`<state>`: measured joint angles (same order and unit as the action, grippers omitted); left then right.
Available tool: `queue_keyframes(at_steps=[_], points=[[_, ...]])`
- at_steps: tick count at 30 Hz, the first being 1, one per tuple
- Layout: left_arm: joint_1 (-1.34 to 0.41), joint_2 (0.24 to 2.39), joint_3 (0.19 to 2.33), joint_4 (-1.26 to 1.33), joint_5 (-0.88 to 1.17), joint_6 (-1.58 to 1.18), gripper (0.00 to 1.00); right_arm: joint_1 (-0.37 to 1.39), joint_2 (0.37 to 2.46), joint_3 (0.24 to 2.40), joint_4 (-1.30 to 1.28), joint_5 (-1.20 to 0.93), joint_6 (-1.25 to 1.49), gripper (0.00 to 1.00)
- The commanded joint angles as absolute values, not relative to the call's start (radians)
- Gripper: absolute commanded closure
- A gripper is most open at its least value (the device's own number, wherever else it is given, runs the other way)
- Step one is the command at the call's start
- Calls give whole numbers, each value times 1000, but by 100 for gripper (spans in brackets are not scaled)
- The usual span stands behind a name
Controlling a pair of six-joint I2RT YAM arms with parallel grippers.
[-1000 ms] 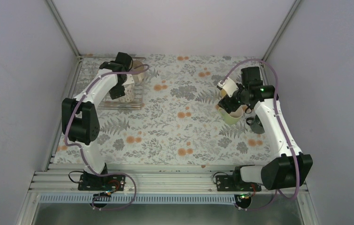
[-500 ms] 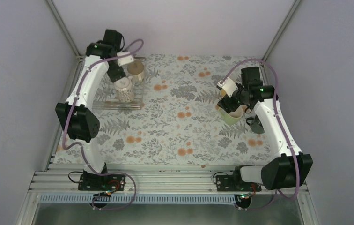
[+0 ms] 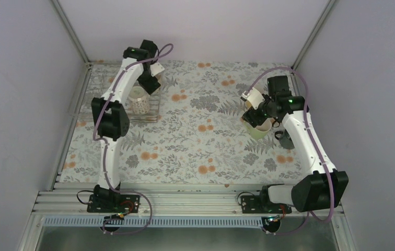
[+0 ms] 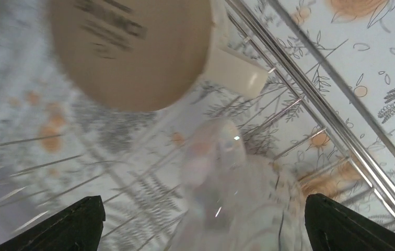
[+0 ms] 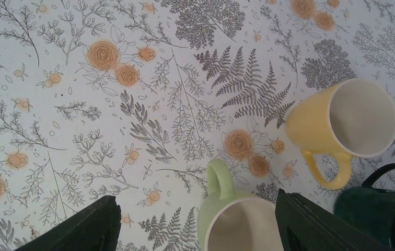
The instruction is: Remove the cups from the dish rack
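Observation:
My left gripper's wide-open fingers are above the patterned white mug's handle, so it is too early to close and the left gripper goes lower next.
The dish rack [image 3: 151, 116] lies at the far left, its bars close up in the left wrist view [image 4: 310, 99]. The patterned white mug [image 3: 139, 104] stands on it and shows blurred in the left wrist view [image 4: 237, 204]. The cream-white mug [image 4: 127, 47] sits upside down on the rack beyond it. My left gripper [image 3: 150, 82] hovers open over these two mugs, holding nothing [image 4: 206, 230]. My right gripper [image 3: 253, 116] is open above the pale green mug [image 5: 237, 219], which stands on the table [image 3: 259, 133]. The yellow mug [image 5: 347, 125] and dark green mug [image 5: 383, 209] stand beside it.
The floral tablecloth [image 3: 200, 141] covers the table. Grey walls close in the left, back and right sides. The dark green mug [image 3: 288, 140] stands close under my right forearm.
My left arm has swung right, so its gripper now hangs over the back right of the rack. My right arm has barely moved.

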<state>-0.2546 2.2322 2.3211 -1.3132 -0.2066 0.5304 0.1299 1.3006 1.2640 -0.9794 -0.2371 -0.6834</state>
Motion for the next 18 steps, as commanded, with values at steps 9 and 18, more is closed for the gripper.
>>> queue_keyframes(at_steps=[9, 18], points=[[-220, 2351, 2421, -1358, -85, 343, 6, 137, 1283, 1181, -914, -221, -665, 23], [-176, 2393, 2426, -1358, -82, 346, 12, 137, 1296, 1203, -903, -223, -664, 23]])
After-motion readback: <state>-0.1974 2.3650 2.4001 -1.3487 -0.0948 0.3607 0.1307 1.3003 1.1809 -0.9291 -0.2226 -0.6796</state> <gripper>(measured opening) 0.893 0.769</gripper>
